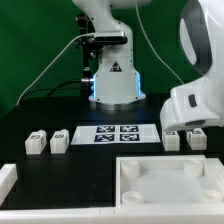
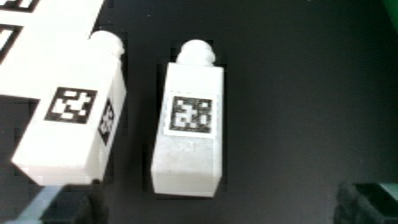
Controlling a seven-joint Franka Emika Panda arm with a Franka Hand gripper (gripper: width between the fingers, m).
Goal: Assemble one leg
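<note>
My gripper's fingers are a little above the tagged leg and would miss it if closed now. I should move my gripper about 4 cm toward the leg's knobbed end and lower it about 3 cm before it closes on that leg.
Four legs, small white blocks with black-and-white tags, lie on the black table: two on the exterior view's left and two on its right. The white arm comes down over the right pair, and its hand hides the gripper's fingers there. In the wrist view two legs lie side by side below the gripper: one leg is in line with the gap between the fingers, the other leg lies beside it. The dark fingertips stand wide apart, above the legs and empty.
The marker board lies between the two pairs of legs; its corner shows in the wrist view. A large white tray-like part lies at the front right. Another white part sits at the front left. The robot base stands behind.
</note>
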